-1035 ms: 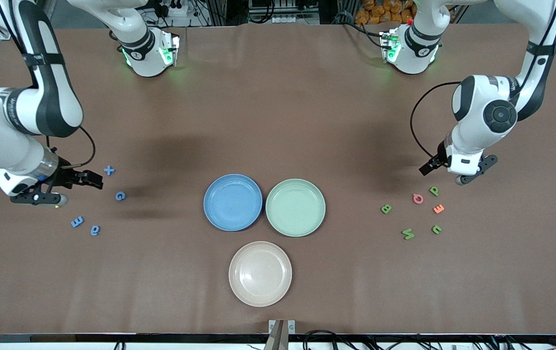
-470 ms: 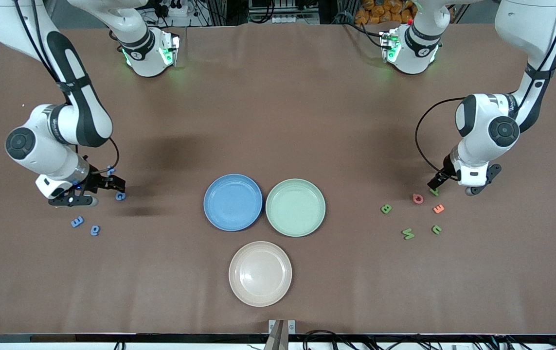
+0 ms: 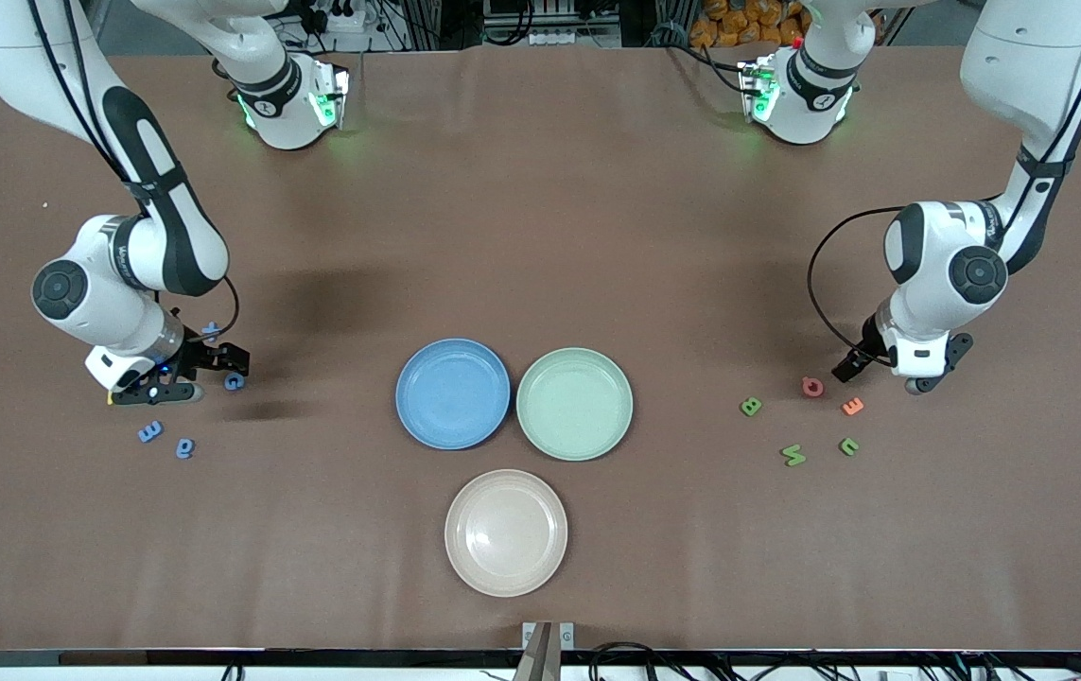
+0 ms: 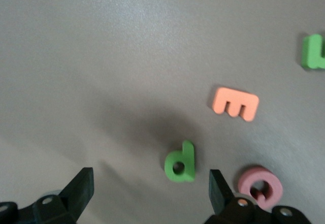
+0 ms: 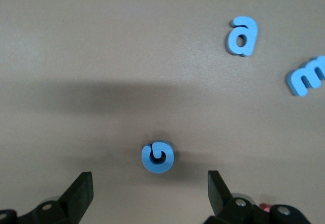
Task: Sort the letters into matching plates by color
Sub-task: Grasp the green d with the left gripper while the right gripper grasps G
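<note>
My right gripper's fingers are still above the blue G (image 3: 235,382) (image 5: 157,165), so closing now would miss it. The gripper lowers first.
Toward the right arm's end lie several blue letters: a G (image 3: 234,381) (image 5: 158,157), an X (image 3: 211,331) partly covered by the arm, an "a" (image 3: 184,447) (image 5: 242,36) and an "m" (image 3: 150,431) (image 5: 307,76). My right gripper (image 3: 209,375) (image 5: 149,191) hangs open low over the G, which lies just ahead of its fingertips. Toward the left arm's end lie green letters B (image 3: 751,407), N (image 3: 793,455) and U (image 3: 849,445). My left gripper (image 3: 883,376) (image 4: 150,191) is open over a green P (image 4: 181,163), hidden in the front view. The blue plate (image 3: 453,393) and green plate (image 3: 575,404) sit mid-table, bare.
A beige-pink plate (image 3: 506,532) lies nearer the front camera than the two other plates. A pink Q (image 3: 812,386) (image 4: 260,184) and an orange E (image 3: 852,407) (image 4: 235,103) lie close beside the green P. Both arm bases (image 3: 289,99) stand at the table's back edge.
The right gripper has moved toward the plates and down to the blue G. The left gripper has come down over the green P, now covered in the front view. Both stayed open.
</note>
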{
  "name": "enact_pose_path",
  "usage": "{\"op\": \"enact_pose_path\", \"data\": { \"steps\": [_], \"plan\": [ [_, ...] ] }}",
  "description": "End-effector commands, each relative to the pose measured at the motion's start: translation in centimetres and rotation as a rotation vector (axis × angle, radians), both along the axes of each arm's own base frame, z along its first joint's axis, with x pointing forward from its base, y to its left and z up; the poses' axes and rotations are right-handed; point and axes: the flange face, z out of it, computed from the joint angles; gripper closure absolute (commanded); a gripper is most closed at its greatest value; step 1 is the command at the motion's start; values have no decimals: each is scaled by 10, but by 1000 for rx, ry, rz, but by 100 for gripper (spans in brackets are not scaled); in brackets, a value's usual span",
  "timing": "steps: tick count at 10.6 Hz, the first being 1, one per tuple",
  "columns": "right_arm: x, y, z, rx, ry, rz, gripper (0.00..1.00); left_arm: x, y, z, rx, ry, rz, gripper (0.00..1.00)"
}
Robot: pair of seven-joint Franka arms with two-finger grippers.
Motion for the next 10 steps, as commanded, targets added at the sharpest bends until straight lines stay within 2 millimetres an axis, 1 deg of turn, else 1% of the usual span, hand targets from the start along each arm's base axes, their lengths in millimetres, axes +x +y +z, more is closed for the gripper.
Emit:
{"op": "enact_pose_path", "data": {
  "steps": [1,2,3,6,10],
  "plan": [
    [-4,-18,-9,13,-7,194,0,13,9,-12,9,-6,31,0],
    [-5,-23,-12,13,-2,221,0,15,9,-11,7,-9,40,0],
    [-6,-23,-14,14,1,224,0,15,5,-10,7,-12,64,0],
    [-4,-21,-29,8,-9,224,0,17,-8,-18,7,-5,86,0],
    [-2,-16,-46,2,-19,227,0,18,-8,-20,8,-3,85,0]
  ]
}}
